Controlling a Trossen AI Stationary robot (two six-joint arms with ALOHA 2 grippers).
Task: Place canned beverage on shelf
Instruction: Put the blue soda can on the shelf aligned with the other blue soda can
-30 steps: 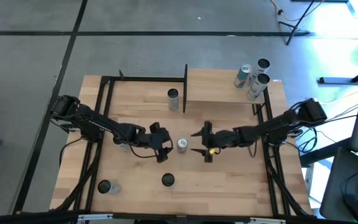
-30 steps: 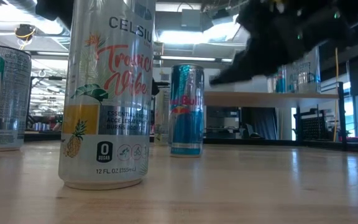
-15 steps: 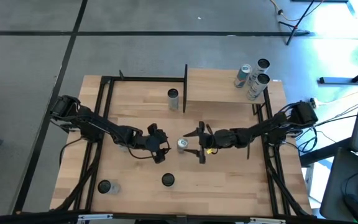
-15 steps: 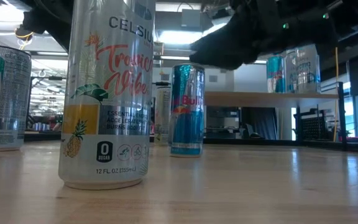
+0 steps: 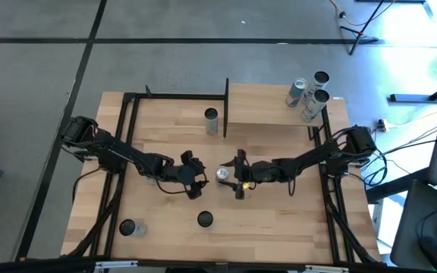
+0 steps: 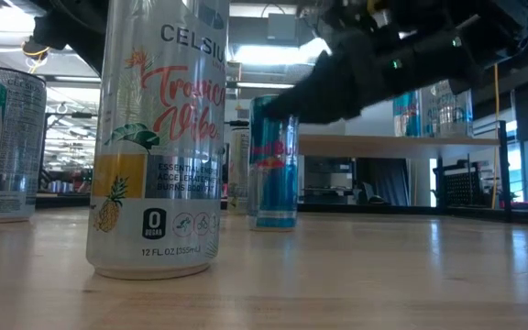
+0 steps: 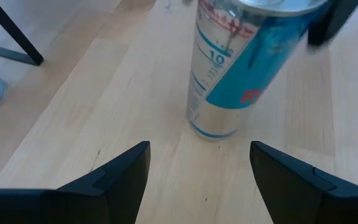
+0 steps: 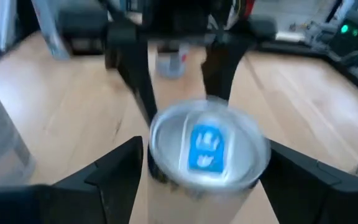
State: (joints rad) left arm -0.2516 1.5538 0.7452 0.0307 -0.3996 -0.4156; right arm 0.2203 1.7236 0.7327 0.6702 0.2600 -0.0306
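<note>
My right gripper has its fingers on either side of the blue-and-silver can's rim (image 5: 222, 174) (image 8: 209, 149). It will close, as closing now would catch the can.
A blue-and-silver can (image 5: 222, 174) stands upright on its base on the wooden tabletop, between my two grippers. My right gripper (image 5: 234, 176) is open, and its fingers stand on either side of the can's top (image 8: 207, 149); I cannot tell whether they touch it. My left gripper (image 5: 200, 177) is open too, a short way off on the can's left side, with the can (image 7: 241, 68) ahead of its fingers. The shelf (image 5: 271, 106) is a raised light-wood board at the far right and bears three cans (image 5: 309, 95).
A can (image 5: 211, 117) stands at the far middle beside a black upright post (image 5: 226, 106). Two more cans (image 5: 203, 220) (image 5: 127, 227) stand near the front edge. Black frame rails (image 5: 120, 152) run along the table's left, right and far sides.
My right gripper has gone toward the table's left edge and a little down, up to the blue-and-silver can, so that its open fingers now stand around the can's top. The can has stayed where it was.
</note>
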